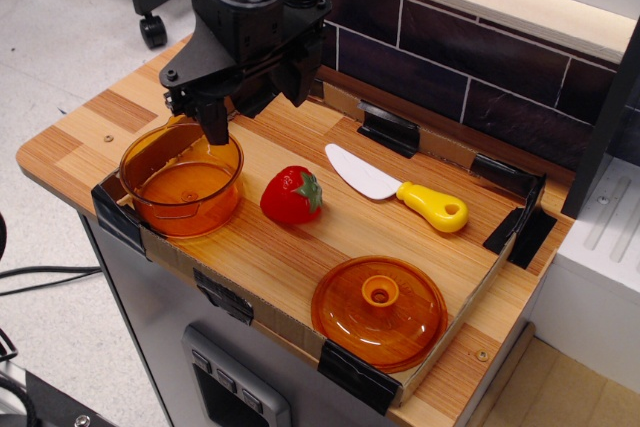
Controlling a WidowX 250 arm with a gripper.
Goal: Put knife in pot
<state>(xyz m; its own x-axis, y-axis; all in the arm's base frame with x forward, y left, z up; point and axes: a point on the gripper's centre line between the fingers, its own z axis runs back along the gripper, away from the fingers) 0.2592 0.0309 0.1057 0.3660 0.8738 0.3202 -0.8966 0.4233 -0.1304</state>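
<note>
My gripper picks up the knife by its yellow handle (pixel 433 206) next. Then the knife goes in the orange pot (pixel 182 183).
The knife (pixel 397 189) lies flat on the wooden tray floor at the right, its white blade pointing back-left and its yellow handle to the front-right. The transparent orange pot (pixel 182 183) stands empty in the tray's left corner. My black gripper (pixel 250 102) hangs above the pot's back rim, well left of the knife. Its jaws stand apart and hold nothing. One finger (pixel 213 122) points down just over the pot's rim.
A red toy strawberry (pixel 291 195) lies between the pot and the knife. An orange domed lid (pixel 378 312) with a knob sits at the front right. A low cardboard wall (pixel 250 299) with black clips rims the tray. A dark tiled wall (pixel 470 57) stands behind.
</note>
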